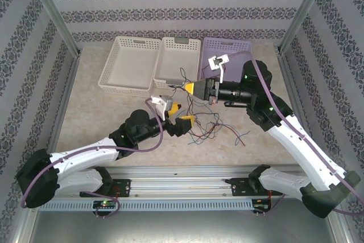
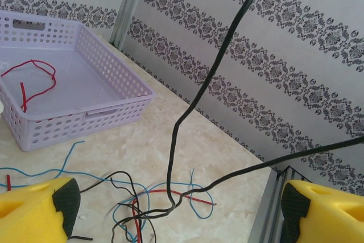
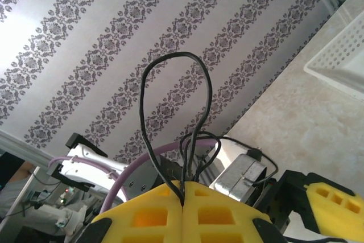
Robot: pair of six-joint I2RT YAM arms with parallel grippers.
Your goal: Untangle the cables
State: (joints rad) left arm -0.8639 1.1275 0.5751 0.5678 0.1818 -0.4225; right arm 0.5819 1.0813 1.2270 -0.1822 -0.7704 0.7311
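I will grab the black cable with my left gripper by its raised part [image 2: 173,147], between the tangle [image 2: 142,206] and my right gripper, to untangle it, and I will leave the red and blue cables.
A tangle of thin red, blue and black cables [image 1: 211,124] lies on the table between the arms, also seen in the left wrist view as the tangle [image 2: 142,206]. My right gripper [image 1: 189,88] is shut on a black cable [image 3: 143,89], whose loop sticks out past the closed yellow fingertips [image 3: 182,200]. That black cable [image 2: 196,92] rises slack and bent from the tangle. My left gripper [image 1: 181,113] stands open just above the tangle's left side, its yellow fingers [image 2: 34,209] wide apart and holding nothing. One red cable [image 2: 40,78] lies in the lilac basket [image 2: 114,109].
Three baskets stand in a row at the back: a white one [image 1: 128,64], a second white one [image 1: 179,61] and the lilac one [image 1: 227,55]. A metal rail [image 1: 187,174] runs along the near edge. Patterned walls close the sides and back.
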